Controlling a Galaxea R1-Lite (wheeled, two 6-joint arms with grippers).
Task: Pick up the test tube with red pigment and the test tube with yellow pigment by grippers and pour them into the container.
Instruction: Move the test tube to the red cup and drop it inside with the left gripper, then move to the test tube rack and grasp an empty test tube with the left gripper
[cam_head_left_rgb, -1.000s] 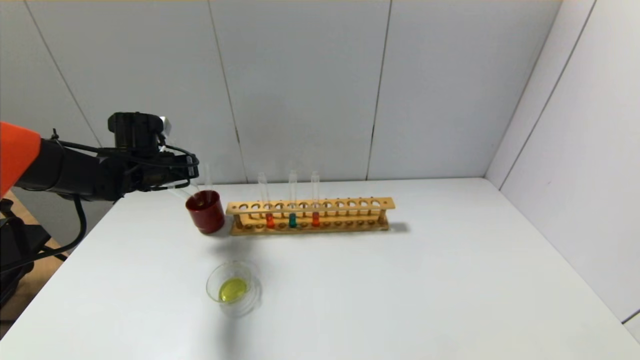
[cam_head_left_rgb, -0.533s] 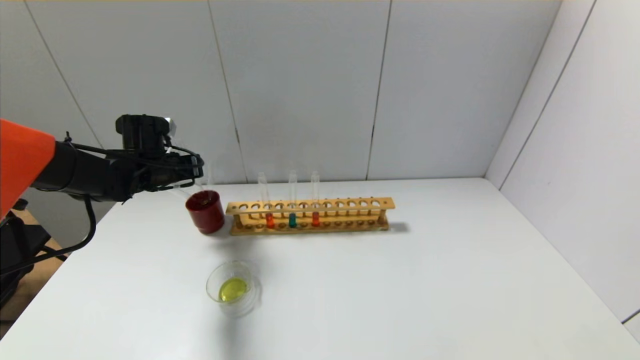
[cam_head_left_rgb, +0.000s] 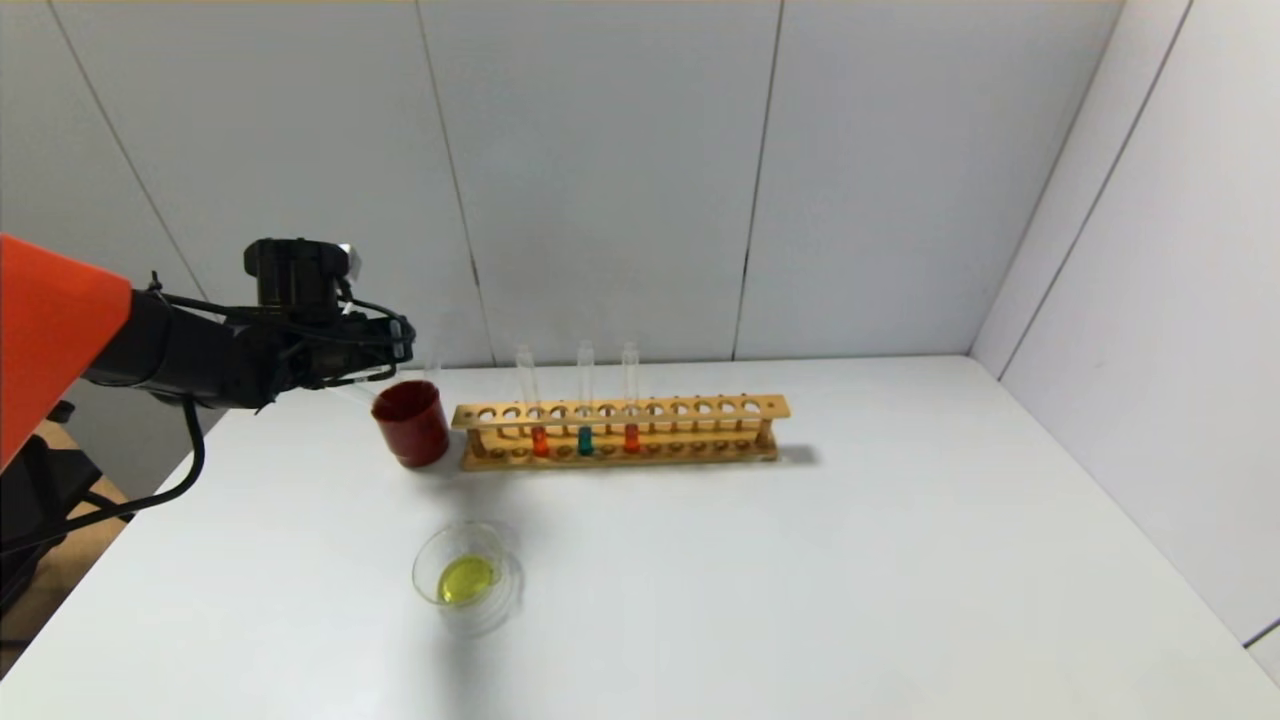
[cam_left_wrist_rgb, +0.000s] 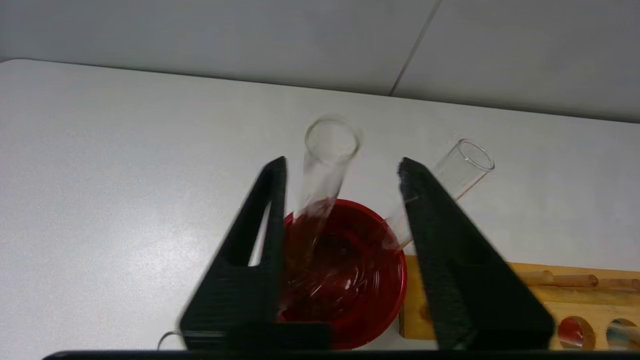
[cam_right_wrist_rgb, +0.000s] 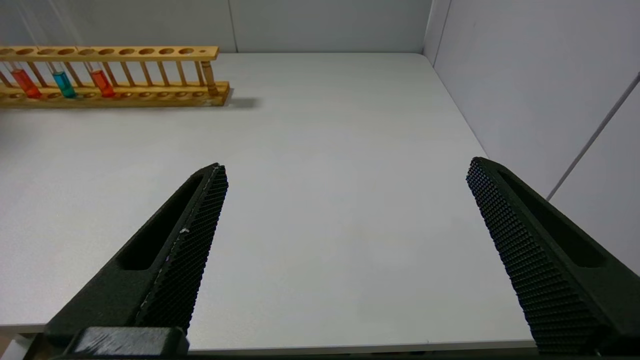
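Observation:
My left gripper grabs the red-pigment tube beside the green one by its upper glass (cam_head_left_rgb: 527, 377) next, since the rack's bars enclose the pigment end.
My left gripper (cam_head_left_rgb: 400, 345) hovers open just above the dark red cup (cam_head_left_rgb: 412, 425). In the left wrist view its fingers (cam_left_wrist_rgb: 270, 210) straddle the cup (cam_left_wrist_rgb: 370, 320). Two empty clear tubes lean in the cup: one (cam_left_wrist_rgb: 325, 165) between the fingers, close to one of them, the other (cam_left_wrist_rgb: 462, 162) outside them. Two tubes with red pigment (cam_head_left_rgb: 540, 440) (cam_head_left_rgb: 631, 437) stand in the wooden rack (cam_head_left_rgb: 700, 408). No tube holding yellow liquid is in view. The glass container (cam_head_left_rgb: 505, 590) holds yellow liquid. My right gripper (cam_right_wrist_rgb: 347, 167) is open and empty over the table's near right part.
A tube with green liquid (cam_head_left_rgb: 585, 440) stands between the two red ones in the rack, which also shows in the right wrist view (cam_right_wrist_rgb: 150, 51). The rack touches the red cup's side. Grey walls close off the table at the back and right.
My left gripper has drifted a little to the right and lower over the red cup. The rack, the tubes in it and the dish have not moved.

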